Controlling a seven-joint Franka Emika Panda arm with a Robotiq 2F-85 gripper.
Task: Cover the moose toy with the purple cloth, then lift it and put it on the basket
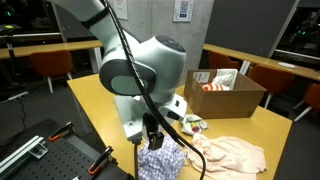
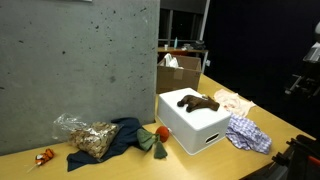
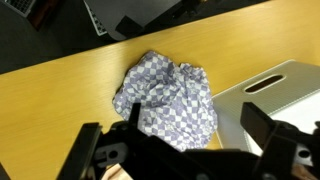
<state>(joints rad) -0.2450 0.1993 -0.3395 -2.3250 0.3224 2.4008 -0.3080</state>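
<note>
My gripper grabs the purple cloth (image 3: 165, 95) by its edge nearest the pale pink cloth next, so the rest stays free to cover the moose toy.
The purple cloth (image 3: 165, 95), checked purple-blue and white, lies crumpled on the wooden table (image 3: 60, 90). It also shows in both exterior views (image 1: 160, 161) (image 2: 248, 132). My gripper (image 3: 175, 140) hangs open well above the cloth's near edge, and nothing is between its dark fingers (image 3: 265, 128). An exterior view shows the gripper (image 1: 150, 138) pointing down over the cloth. The dark brown moose toy (image 2: 197, 101) lies uncovered on top of the white box-like basket (image 2: 195, 128), right next to the cloth. One corner of the basket (image 3: 285, 92) with a handle slot is in the wrist view.
A pale pink cloth (image 1: 235, 153) (image 2: 232, 99) lies beside the purple one. An open cardboard box (image 1: 225, 92) (image 2: 178, 72) stands behind. By the concrete wall lie a clear bag (image 2: 85, 135), a dark blue cloth (image 2: 125, 135) and a small red-green toy (image 2: 155, 138).
</note>
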